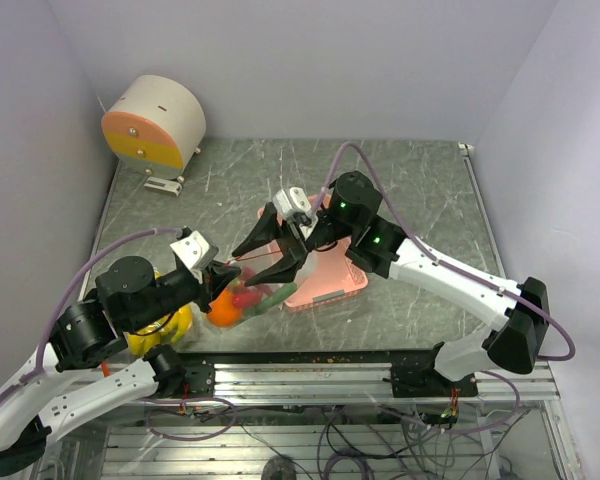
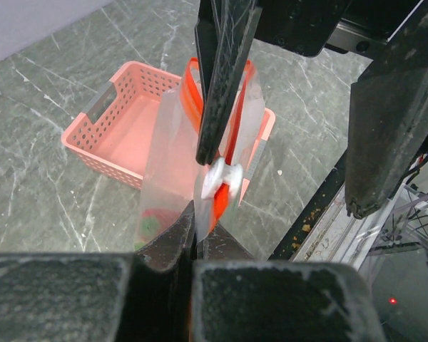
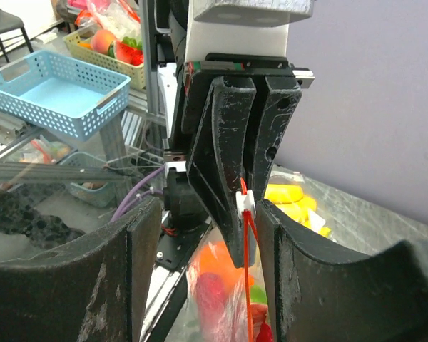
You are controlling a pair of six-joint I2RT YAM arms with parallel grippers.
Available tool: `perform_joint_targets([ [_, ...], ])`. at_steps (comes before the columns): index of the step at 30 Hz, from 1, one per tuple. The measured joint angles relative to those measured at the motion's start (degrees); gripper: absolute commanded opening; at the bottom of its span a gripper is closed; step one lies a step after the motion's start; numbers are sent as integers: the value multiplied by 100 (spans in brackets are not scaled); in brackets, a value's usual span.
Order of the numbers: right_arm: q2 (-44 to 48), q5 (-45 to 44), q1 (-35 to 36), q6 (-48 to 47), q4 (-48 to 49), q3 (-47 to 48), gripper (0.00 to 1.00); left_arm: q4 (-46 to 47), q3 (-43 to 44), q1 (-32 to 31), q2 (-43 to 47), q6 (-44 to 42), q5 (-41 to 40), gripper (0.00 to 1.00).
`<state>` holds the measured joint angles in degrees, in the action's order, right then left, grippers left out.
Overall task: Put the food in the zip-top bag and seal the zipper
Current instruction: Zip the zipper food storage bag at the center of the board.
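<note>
To seal the zip-top bag, my right gripper will next grab the white slider [image 1: 232,262] [image 3: 246,203], fingers straddling the zipper edge, and pull it along.
The clear zip-top bag [image 1: 248,300] hangs between both grippers, just left of the pink tray. It holds an orange [image 1: 223,311], red pieces [image 3: 215,299] and something green. My left gripper [image 2: 197,235] is shut on the bag's top edge, on the orange-red zipper [image 3: 248,278], right beside its white slider [image 2: 225,178]. My right gripper [image 3: 208,214] is open and straddles the same edge, the slider close against its right finger [image 3: 314,278]. Yellow bananas [image 1: 161,328] lie on the table under the left arm, outside the bag.
The pink tray [image 1: 332,284] stands behind the bag at mid-table. A round white and orange drum [image 1: 155,122] sits at the back left corner. The table's front rail [image 1: 310,357] runs just below the bag. Walls close in on the left, back and right.
</note>
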<state>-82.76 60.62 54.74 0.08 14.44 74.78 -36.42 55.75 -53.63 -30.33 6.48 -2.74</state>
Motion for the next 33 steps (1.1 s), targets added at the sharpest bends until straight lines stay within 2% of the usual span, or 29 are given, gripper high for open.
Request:
perform_joint_targets([
  [14,-341,-210,79,118,387,55,51,-15,0,0,98,-2,2,7],
  [17,-356,-334,87,208,577,52,44,-31,0,0,98,-2,2,7],
  [20,-356,-411,90,293,857,52,31,-35,0,0,98,-2,2,7],
  [25,-367,-431,90,389,1019,52,20,-39,0,0,101,-2,2,7],
  [27,-400,-424,92,398,1019,52,19,-44,0,0,114,-2,2,7],
  [30,-437,-402,96,398,1012,52,30,-72,0,0,151,-2,2,7],
  [33,-439,-400,96,380,992,55,29,-76,0,0,166,-2,2,7],
])
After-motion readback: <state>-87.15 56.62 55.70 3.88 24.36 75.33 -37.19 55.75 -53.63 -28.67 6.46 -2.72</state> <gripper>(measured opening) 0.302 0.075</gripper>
